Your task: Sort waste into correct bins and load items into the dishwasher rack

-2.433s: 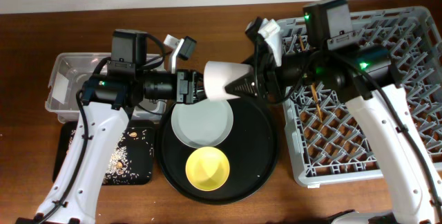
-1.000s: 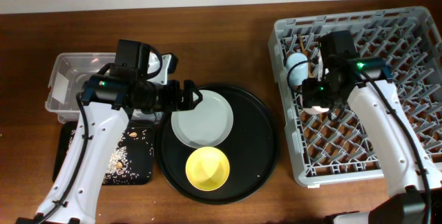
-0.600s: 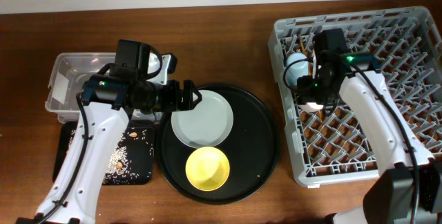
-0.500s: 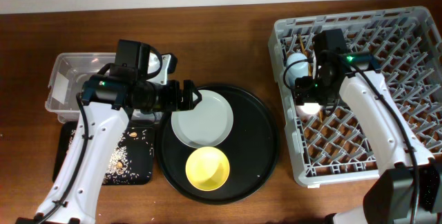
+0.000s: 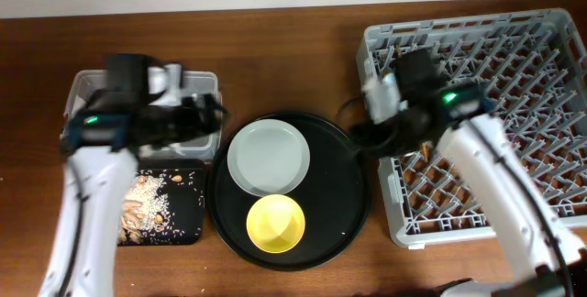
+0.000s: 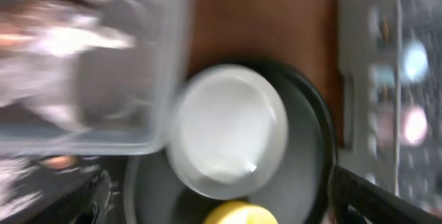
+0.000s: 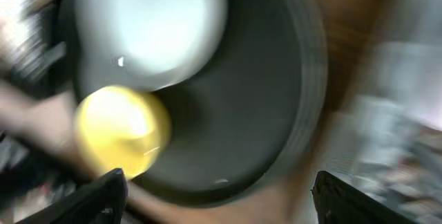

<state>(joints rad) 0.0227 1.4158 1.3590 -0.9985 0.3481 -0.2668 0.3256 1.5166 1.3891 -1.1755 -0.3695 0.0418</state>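
The robot will next grip the bowl's rim with its right gripper, which leaves the bowl's body free to tip, to load the yellow bowl (image 5: pixel 276 223) into the dishwasher rack.
The pale plate (image 5: pixel 269 157) and the yellow bowl (image 5: pixel 276 223) lie on the round black tray (image 5: pixel 348 196). My left gripper (image 5: pixel 207 116) hangs open and empty over the right end of the clear tub (image 5: pixel 87 104), left of the plate. In its blurred wrist view the plate (image 6: pixel 231 131) sits ahead between the wide-apart fingers (image 6: pixel 86 200). My right gripper (image 5: pixel 363 132) is open and empty at the grey dishwasher rack's (image 5: pixel 514 86) left edge, above the tray's rim. A light-blue blob (image 6: pixel 415 59) and a pink blob (image 6: pixel 414 124) in the rack look like the cups.
The shallow black tray (image 5: pixel 188 228) with beige food scraps (image 5: pixel 147 207) lies in front of the clear tub. Something white (image 6: pixel 90 37) shows blurred inside the tub. The right arm covers part of the rack's near edge. Bare wood lies along the back edge.
My right gripper opened, left the pink cup in the rack and swung left toward the round tray. My left arm pulled back left from the plate to over the clear tub.
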